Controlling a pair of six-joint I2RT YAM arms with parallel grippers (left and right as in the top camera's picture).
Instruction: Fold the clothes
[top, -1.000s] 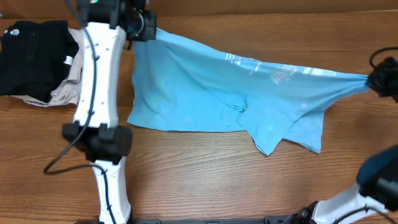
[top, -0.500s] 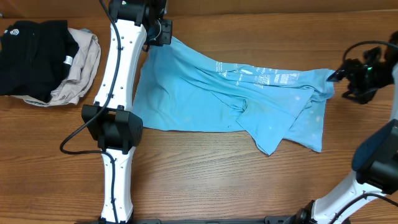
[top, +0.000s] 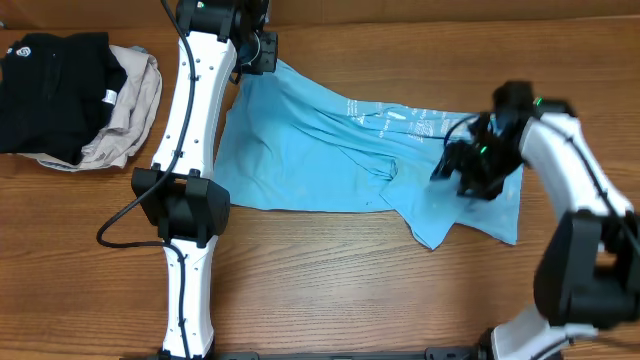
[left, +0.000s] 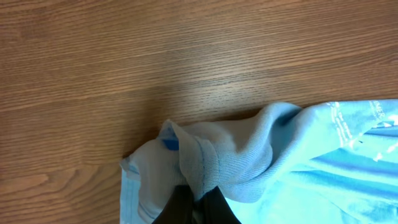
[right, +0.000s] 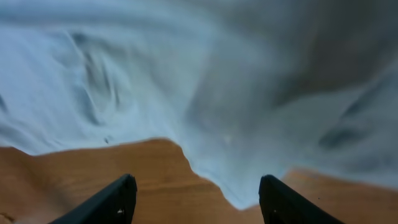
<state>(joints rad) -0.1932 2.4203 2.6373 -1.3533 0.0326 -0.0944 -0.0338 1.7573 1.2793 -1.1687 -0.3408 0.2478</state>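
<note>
The right gripper grabs the T-shirt (top: 320, 150) by the far corner opposite my left gripper next, so both stretch it for folding.
The clothes, a light sky-blue T-shirt (top: 320, 150) with white lettering (top: 415, 125), lie spread and wrinkled across the middle of the wooden table. At the shirt's far left corner my left gripper (top: 262, 52) is shut on a bunched, hemmed fold of blue cloth (left: 224, 162); its dark fingertips (left: 180, 208) pinch that fold at the bottom of the left wrist view. Over the shirt's right part hovers my right gripper (top: 462, 168), open. Between its two black fingers (right: 118, 196) lie only bare wood and a blurred point of the shirt's edge (right: 230, 180).
A black garment (top: 45, 90) with a small white logo lies on a beige one (top: 130, 110) at the table's far left. The left arm's white links (top: 185, 140) stretch from the near edge along the shirt's left side.
My right gripper has opened, let go of the shirt's right end and swung left over the shirt. The stretched cloth has slackened onto the table. The left gripper keeps its hold.
</note>
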